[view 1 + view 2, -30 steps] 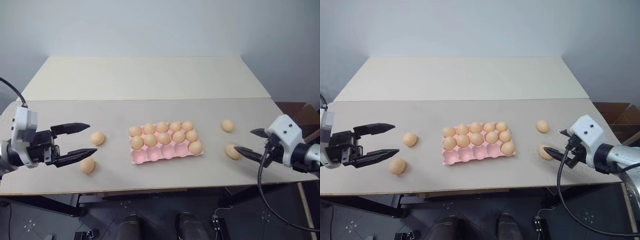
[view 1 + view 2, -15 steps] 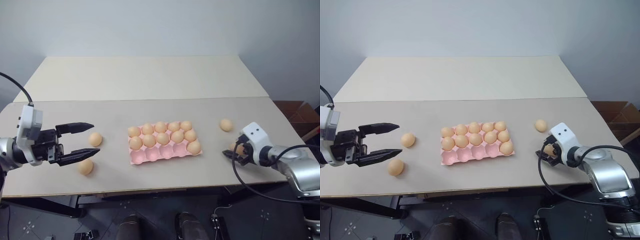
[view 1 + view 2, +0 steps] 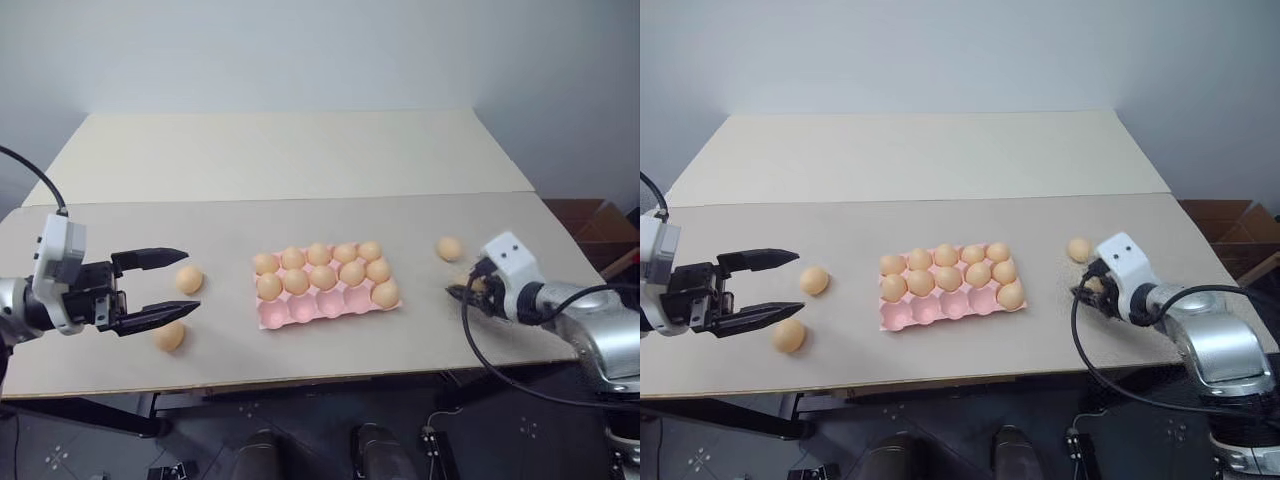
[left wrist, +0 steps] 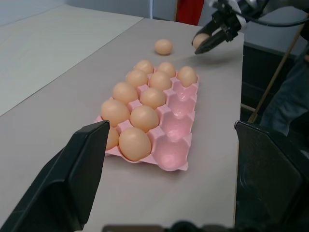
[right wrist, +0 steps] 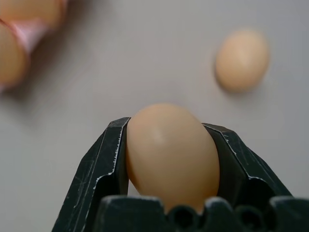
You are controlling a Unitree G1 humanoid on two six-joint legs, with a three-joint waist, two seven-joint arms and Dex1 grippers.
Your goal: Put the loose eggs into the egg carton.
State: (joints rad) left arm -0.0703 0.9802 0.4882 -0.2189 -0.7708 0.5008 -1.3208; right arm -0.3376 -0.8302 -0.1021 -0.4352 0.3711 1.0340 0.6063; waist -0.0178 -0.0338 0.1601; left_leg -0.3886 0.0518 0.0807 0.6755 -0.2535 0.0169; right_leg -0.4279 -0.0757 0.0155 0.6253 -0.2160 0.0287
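My right gripper holds the pale orange egg well short of the pink egg carton (image 3: 322,304), and it needs to keep holding the egg while it moves about 13 cm across, to an empty cup of the carton, and about 2 cm down, before it should let go.
The pink egg carton (image 3: 322,304) lies mid-table with several eggs in its back rows and empty front cups. My right gripper (image 3: 466,291) is right of it, shut on a pale orange egg (image 5: 171,154) just above the table. Another loose egg (image 3: 449,248) lies a little beyond that gripper. My left gripper (image 3: 800,282) hovers open at the left, pointing toward the carton. One loose egg (image 3: 189,279) lies by its fingertips and another (image 3: 168,336) lies under the nearer finger. In the left wrist view the carton (image 4: 179,159) lies ahead between the open fingers.
The grey table's front edge (image 3: 300,380) runs just below both grippers. A second, cream tabletop (image 3: 290,150) adjoins at the back. A brown cardboard box (image 3: 585,215) stands off the table's right end.
My right gripper went from open around the nearer right egg to shut on it and shifted slightly toward the carton. The left gripper stayed where it was, open.
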